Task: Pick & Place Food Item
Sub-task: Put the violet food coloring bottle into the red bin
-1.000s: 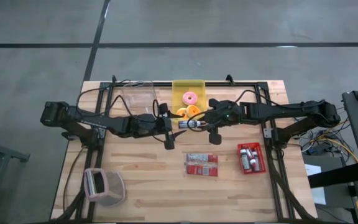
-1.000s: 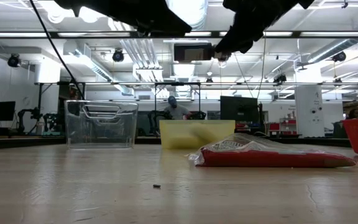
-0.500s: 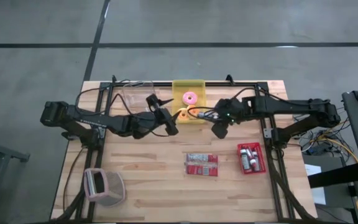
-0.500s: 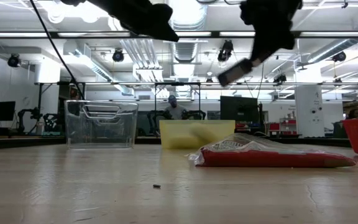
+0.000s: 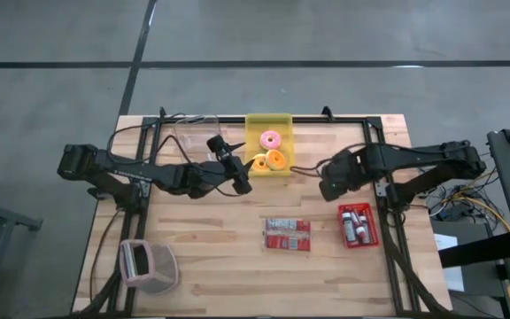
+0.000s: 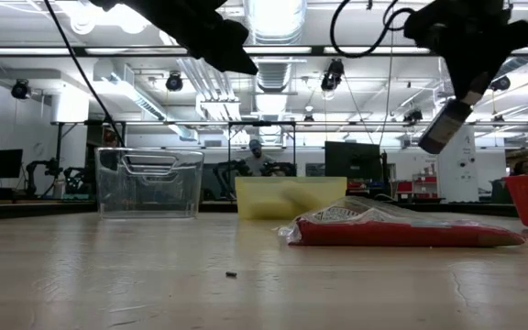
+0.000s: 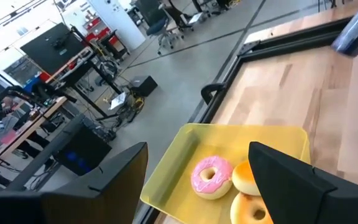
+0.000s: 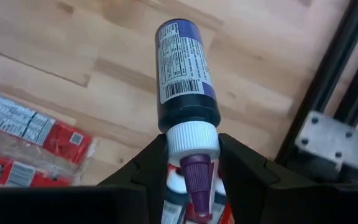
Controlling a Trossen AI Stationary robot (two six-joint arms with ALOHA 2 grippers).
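My right gripper holds the dark blue bottle tilted, above and short of the basket, and needs to keep holding it. It should first move about 15 cm across, over the red basket (image 5: 359, 228), and about 6 cm down, and only then let go of the bottle.
My right gripper (image 5: 328, 186) is shut on a small bottle (image 8: 185, 68) with a dark blue label, a white cap and a purple tip, high above the table between the yellow tray (image 5: 282, 124) and the red bin (image 5: 359, 224). In the low view the bottle (image 6: 445, 126) hangs tilted below the gripper. My left gripper (image 5: 233, 164) is open and empty in the air at the yellow tray's left side. The tray holds a pink donut (image 7: 211, 176) and two orange donuts (image 7: 248, 178). My right gripper pinches the bottle's white cap (image 8: 192, 138) between its two fingers (image 8: 154, 168), one on each side. The bottle's body sticks out past the fingertips, along the fingers. The bottle is lifted clear of the table and slants down, bottom end lowest (image 6: 429, 145).
A red snack packet (image 5: 288, 235) lies at the table's middle front. The red bin holds other small bottles (image 8: 173, 202). A clear container (image 5: 195, 137) stands left of the yellow tray, and a pink basket (image 5: 147, 264) at the near left corner.
My right gripper has carried the bottle from beside the yellow tray toward the table's right edge, turning it from level to slanting down. My left gripper, which was close to the bottle's other end, has drawn back and swung toward the far edge, beside the tray.
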